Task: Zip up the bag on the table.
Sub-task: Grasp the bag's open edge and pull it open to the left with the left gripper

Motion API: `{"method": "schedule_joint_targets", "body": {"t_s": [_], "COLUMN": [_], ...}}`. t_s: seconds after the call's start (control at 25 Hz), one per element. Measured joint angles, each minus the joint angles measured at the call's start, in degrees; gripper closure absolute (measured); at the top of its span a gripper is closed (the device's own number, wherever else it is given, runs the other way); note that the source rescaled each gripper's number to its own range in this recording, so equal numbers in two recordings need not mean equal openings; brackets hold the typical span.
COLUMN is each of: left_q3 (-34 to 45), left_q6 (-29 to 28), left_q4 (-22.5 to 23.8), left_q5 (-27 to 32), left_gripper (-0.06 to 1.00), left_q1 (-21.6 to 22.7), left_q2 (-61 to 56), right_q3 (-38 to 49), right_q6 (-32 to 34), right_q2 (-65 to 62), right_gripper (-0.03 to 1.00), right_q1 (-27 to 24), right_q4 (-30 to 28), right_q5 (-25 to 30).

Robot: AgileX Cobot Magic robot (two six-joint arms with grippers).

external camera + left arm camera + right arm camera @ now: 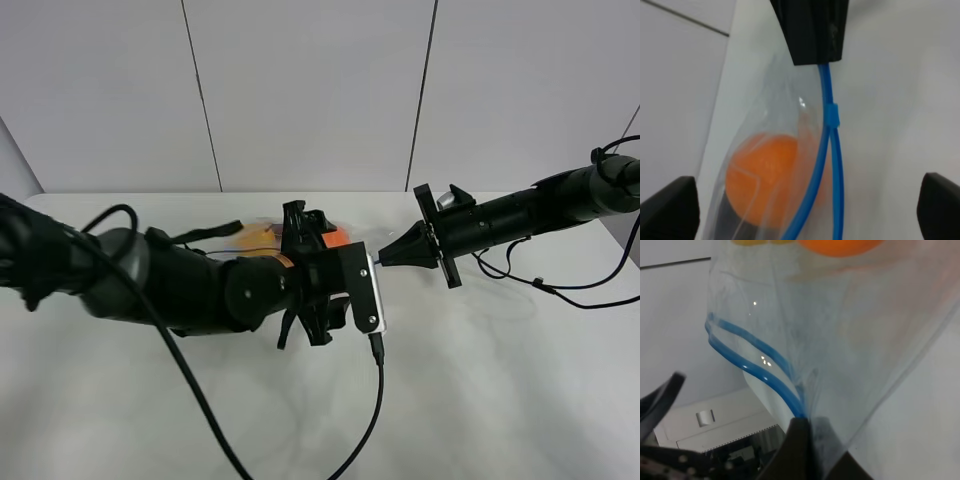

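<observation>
The left gripper's fingers are on either side of the split zipper strip, short of the slider (831, 115), so the left gripper isn't ready to close yet and should move forward first, then close.
The bag (338, 238) lies at the middle of the table (500, 380), mostly hidden by my left arm; orange and yellow fruits show through it. My right gripper (383, 259) is shut on the end of the blue zipper strip (755, 367), as the right wrist view (802, 440) shows. My left gripper (312, 272) is open, with its fingers (670, 210) wide on either side of the bag. In the left wrist view the zipper strip (832, 150) runs as one line from the right gripper (812, 35) to a thick spot, then splits in two over the orange fruit (765, 180).
A black cable (375, 400) hangs from the left wrist camera across the table's front. Another cable (560, 290) loops on the table under the right arm. A white panelled wall (320, 90) stands behind the table.
</observation>
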Motion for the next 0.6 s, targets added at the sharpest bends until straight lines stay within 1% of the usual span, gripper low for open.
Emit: {"method": "schedule_joint_targets", "body": {"t_s": [0.08, 0.32, 0.4, 0.48, 0.6], "left_q3": [-0.3, -0.4, -0.4, -0.4, -0.4], "left_q6": [-4.2, -18.4, -23.1, -26.5, -27.9], "left_q4": [3.0, 15.8, 18.9, 21.3, 23.5], "left_q5": [-2.1, -5.6, -6.1, -6.6, -7.3], "left_gripper": [-0.06, -0.06, -0.04, 0.03, 0.18], "left_q1": [-0.2, -0.2, -0.2, -0.2, -0.2], "left_q2": [2.0, 4.2, 4.3, 4.3, 4.3], "right_q3": [0.0, 0.0, 0.0, 0.0, 0.0], "right_q6": [0.0, 0.0, 0.0, 0.0, 0.0], "right_q2": [0.0, 0.0, 0.0, 0.0, 0.0], "right_gripper": [0.97, 0.97, 0.97, 0.97, 0.97], "right_q1": [0.0, 0.0, 0.0, 0.0, 0.0], "right_q4": [0.0, 0.0, 0.0, 0.0, 0.0], "right_q5": [0.0, 0.0, 0.0, 0.0, 0.0]}}
